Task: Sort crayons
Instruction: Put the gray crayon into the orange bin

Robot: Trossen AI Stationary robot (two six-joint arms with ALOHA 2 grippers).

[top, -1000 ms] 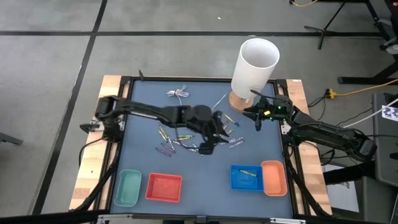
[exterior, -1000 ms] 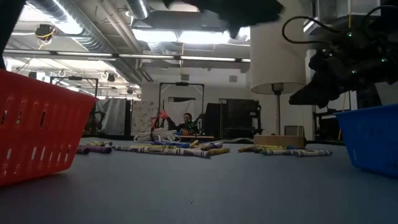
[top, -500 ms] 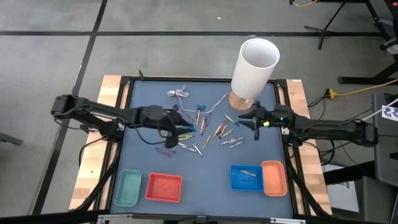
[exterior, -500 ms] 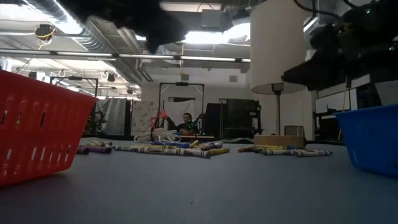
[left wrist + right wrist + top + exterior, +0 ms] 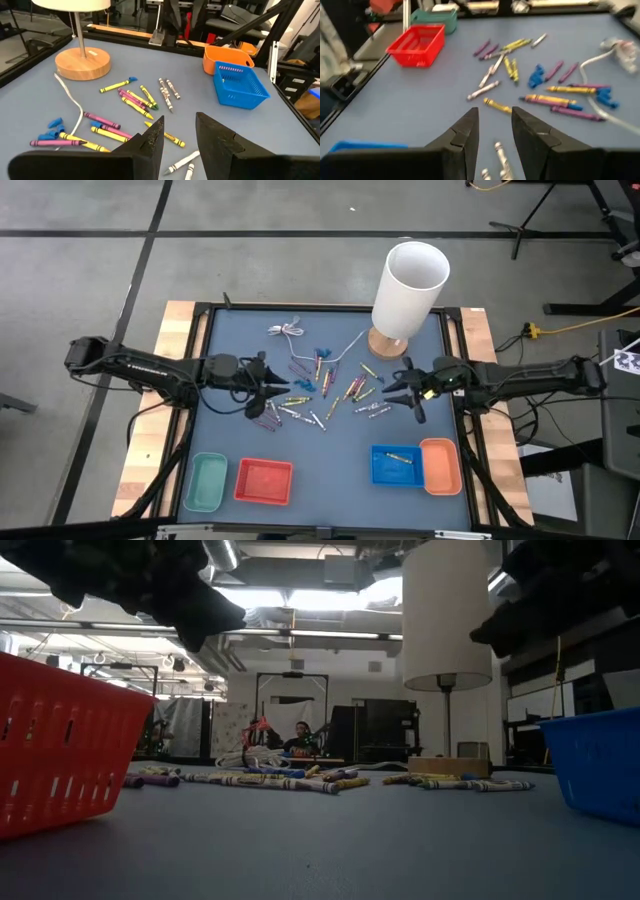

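Note:
I will grab the grey-white crayon by its tapered end with my right gripper, so that I can sort it into the orange bin.
Many crayons in yellow, purple, red, green and grey-white lie flat and scattered on the blue-grey table mat; they also show in the left wrist view and the right wrist view. One yellow crayon lies in the blue bin. My left gripper hangs above the left end of the scatter, open and empty. My right gripper hangs above the right end, open and empty. In the low view both show as dark shapes well above the mat.
A white-shaded lamp on a round wooden base stands at the far right, its thin white cable running across the far part of the mat. Small blue bits lie among the crayons. Green, red and orange bins stand along the near edge.
My left gripper has drawn back from over the middle of the crayons toward the table's left edge, uncovering the scatter. My right gripper has gone from beside the lamp base toward the near edge, a short way. The crayons have not moved.

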